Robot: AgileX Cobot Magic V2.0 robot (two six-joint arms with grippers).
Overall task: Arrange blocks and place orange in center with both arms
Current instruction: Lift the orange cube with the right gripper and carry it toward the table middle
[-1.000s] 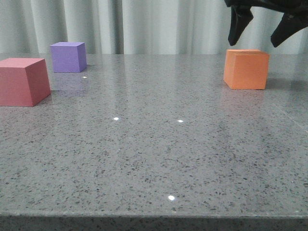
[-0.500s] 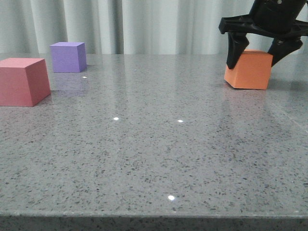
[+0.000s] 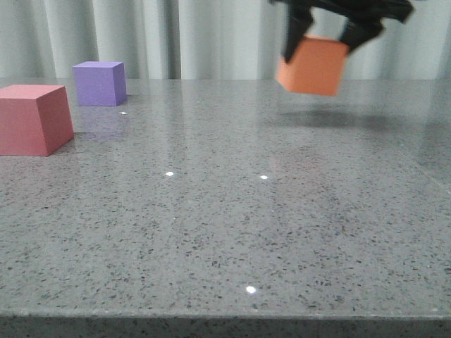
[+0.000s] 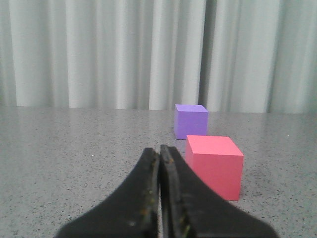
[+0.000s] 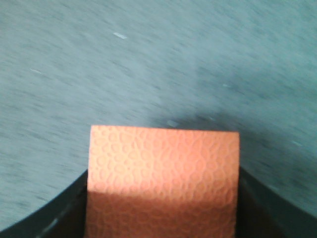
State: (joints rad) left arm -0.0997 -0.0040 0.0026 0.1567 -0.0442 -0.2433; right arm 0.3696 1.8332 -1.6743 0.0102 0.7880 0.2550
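The orange cube [image 3: 313, 66] is hanging tilted above the grey table and would drop if let go now, so the robot's right gripper should keep holding the cube, move it about 13 cm across toward the purple block and lower it about 5 cm before letting go in the center.
The orange cube [image 3: 313, 66] hangs tilted in the air above the far right part of the table, and my right gripper [image 3: 325, 32] is shut on it from above. In the right wrist view the orange cube [image 5: 163, 173] fills the space between the two black fingers. The red-pink cube [image 3: 32, 118] rests at the left edge of the table, with the purple cube [image 3: 101, 83] behind it. My left gripper [image 4: 159, 151] is shut on nothing, low over the table; the red-pink cube [image 4: 214, 166] and purple cube [image 4: 190, 121] lie just beyond it.
The grey speckled table [image 3: 225, 211] ends in a front edge near the bottom of the front view. A pale curtain [image 3: 211, 35] hangs behind the table.
My right gripper came down around the orange cube, shut on it, then lifted it off the table and carried it left. The other two cubes have not moved.
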